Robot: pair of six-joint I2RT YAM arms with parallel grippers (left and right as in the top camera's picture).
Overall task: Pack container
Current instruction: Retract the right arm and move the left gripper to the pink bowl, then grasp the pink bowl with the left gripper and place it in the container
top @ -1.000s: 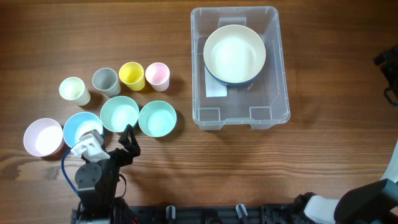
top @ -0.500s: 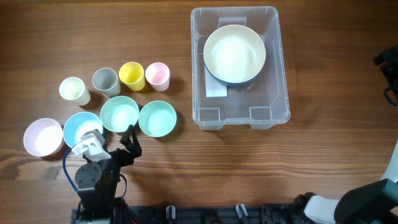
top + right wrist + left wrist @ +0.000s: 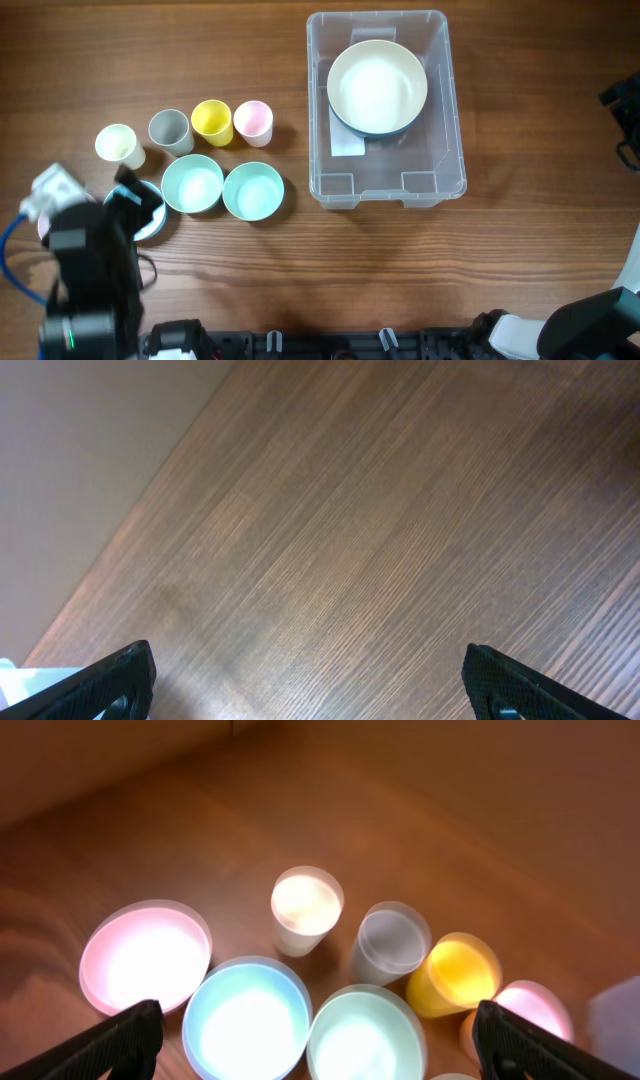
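Observation:
The left gripper next needs to grab the pink bowl [image 3: 145, 955] by one side of the bowl's rim and keep the bowl's opening facing up, to pack it next to the large cream bowl.
The clear container [image 3: 447, 110] stands at the back right with a white label [image 3: 347, 143] on its bottom. A large cream bowl [image 3: 377, 86] with a blue outside sits inside it. My left gripper [image 3: 135, 196] is open and empty, hovering above the blue bowl [image 3: 247, 1017] and the pink bowl [image 3: 145, 955]. In the left wrist view its fingers [image 3: 320, 1045] are spread wide above the blue and mint bowls. My right gripper [image 3: 310, 680] is open and empty over bare wood.
A mint bowl [image 3: 192, 184] and a teal bowl [image 3: 253, 191] sit side by side at the left. Behind them stand cream [image 3: 118, 146], grey [image 3: 170, 130], yellow [image 3: 211, 121] and pink [image 3: 253, 122] cups. The left arm hides the pink bowl in the overhead view.
My left arm has swung left and away from the front edge, and it now covers the pink bowl and part of the blue bowl. Bowls, cups and container have not moved.

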